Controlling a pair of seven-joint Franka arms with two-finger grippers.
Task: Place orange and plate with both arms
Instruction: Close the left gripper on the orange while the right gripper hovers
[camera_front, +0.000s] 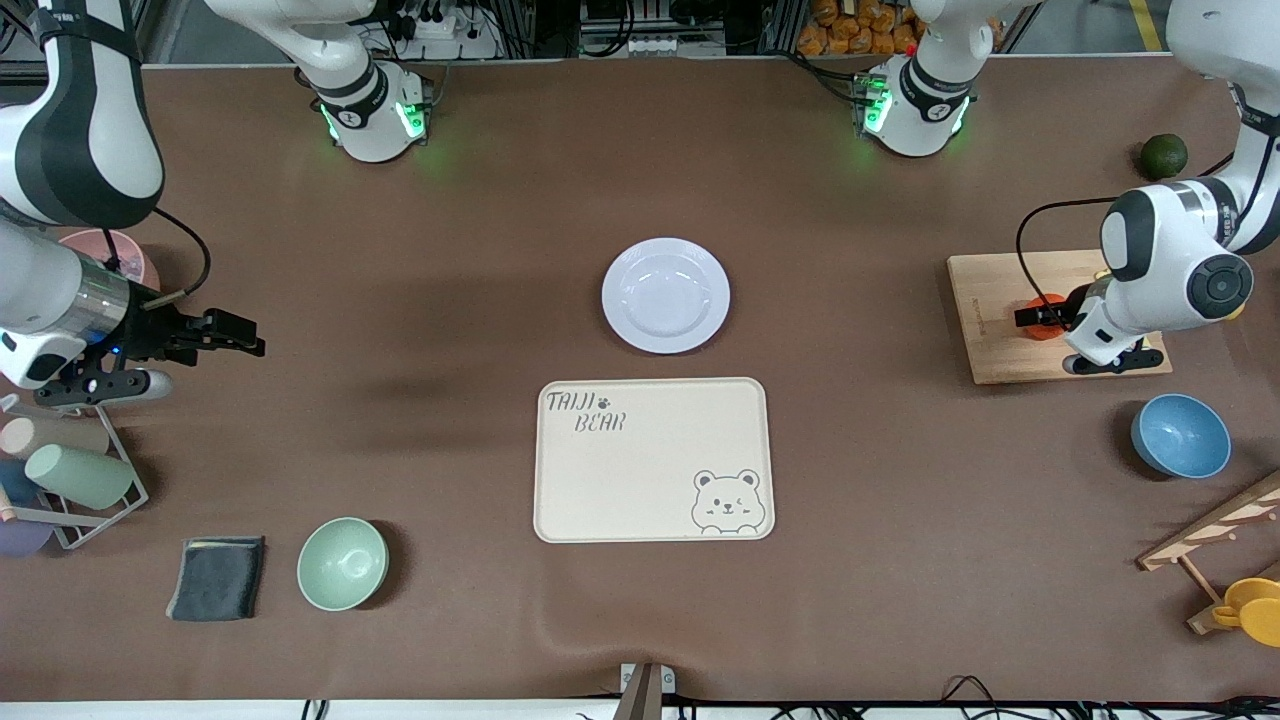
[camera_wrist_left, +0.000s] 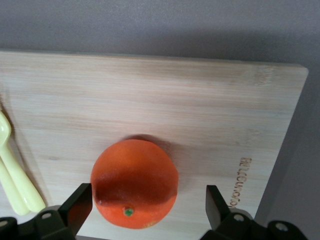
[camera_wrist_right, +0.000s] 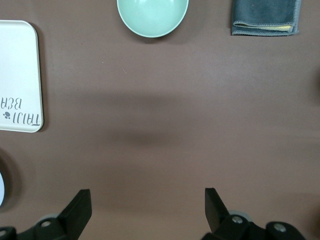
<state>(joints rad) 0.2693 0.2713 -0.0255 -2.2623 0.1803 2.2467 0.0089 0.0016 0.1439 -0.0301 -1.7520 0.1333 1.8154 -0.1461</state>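
Note:
Next, the left gripper grabs the orange (camera_front: 1047, 329) by its round sides, to set the orange on the pale plate (camera_front: 666, 295).
The orange (camera_front: 1047, 329) lies on a wooden cutting board (camera_front: 1000, 300) at the left arm's end of the table. My left gripper (camera_front: 1036, 317) is low over the board, open, with its fingers on either side of the orange (camera_wrist_left: 134, 182); one finger is close to the skin, the other stands well off it (camera_wrist_left: 149, 207). The pale plate (camera_front: 666, 295) sits mid-table, just farther from the front camera than the bear-print tray (camera_front: 654, 460). My right gripper (camera_front: 238, 335) hovers open over bare table toward the right arm's end (camera_wrist_right: 148, 210), holding nothing.
Pale yellow utensils (camera_wrist_left: 15, 175) lie on the board beside the orange. A dark green fruit (camera_front: 1164, 156), a blue bowl (camera_front: 1180, 435) and a wooden rack (camera_front: 1215, 540) are near the left arm. A mint bowl (camera_front: 342, 563), grey cloth (camera_front: 217, 577) and cup rack (camera_front: 70, 480) are near the right arm.

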